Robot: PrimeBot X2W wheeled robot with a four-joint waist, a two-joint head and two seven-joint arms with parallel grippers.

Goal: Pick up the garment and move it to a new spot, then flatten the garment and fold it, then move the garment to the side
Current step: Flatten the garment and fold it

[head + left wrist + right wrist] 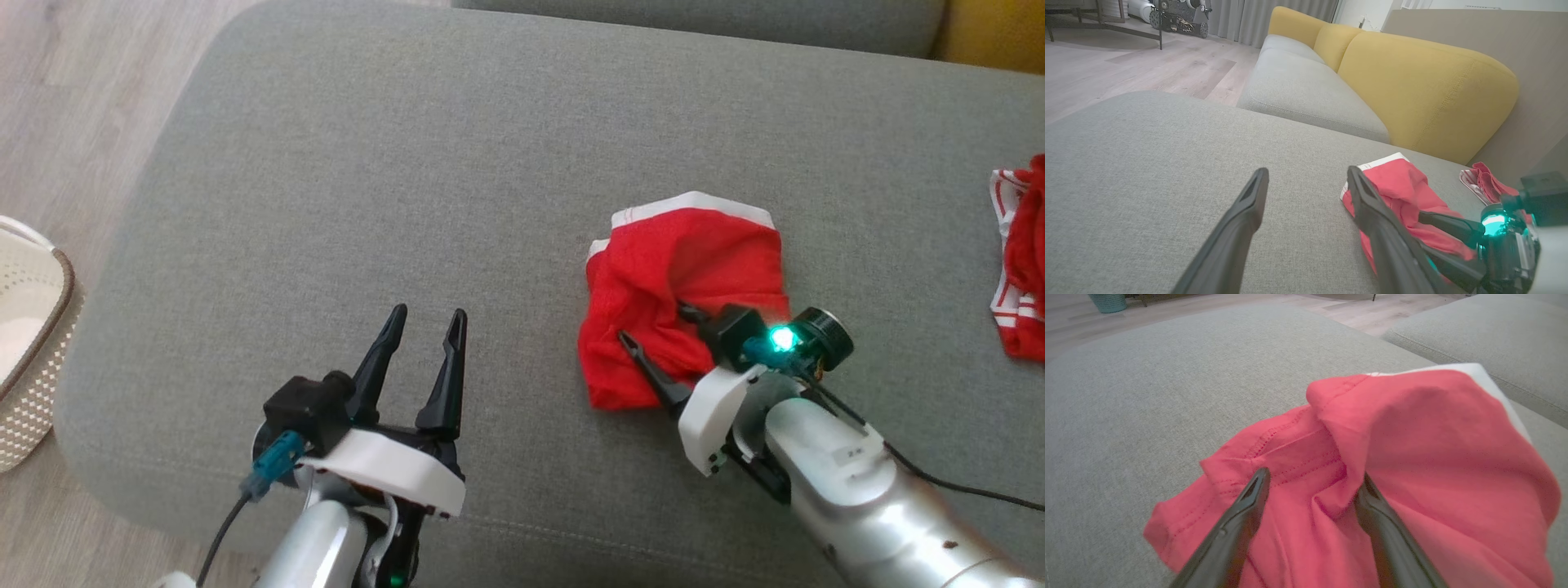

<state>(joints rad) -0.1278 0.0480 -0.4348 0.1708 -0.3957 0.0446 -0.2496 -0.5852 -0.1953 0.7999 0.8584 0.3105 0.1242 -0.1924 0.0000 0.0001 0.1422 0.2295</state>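
Observation:
The garment (1338, 502) lies folded in a compact bundle and my right gripper is open over it, so my right gripper needs to move clear of the garment to the right next.
A crumpled red garment (682, 282) with a white waistband lies on the grey cushion (457, 163), right of centre. My right gripper (657, 325) stands open over the garment's near part, fingers spread with folds of red cloth (1331, 457) bunched between and around the tips, nothing pinched. My left gripper (429, 322) is open above bare cushion, to the left of the garment (1404, 188), which lies just beyond its right finger (1372, 212) in the left wrist view.
A second red and white garment (1020, 253) lies at the cushion's right edge. A woven white basket (28, 327) stands on the wood floor at the left. Yellow sofa backs (1412, 81) rise behind the cushion.

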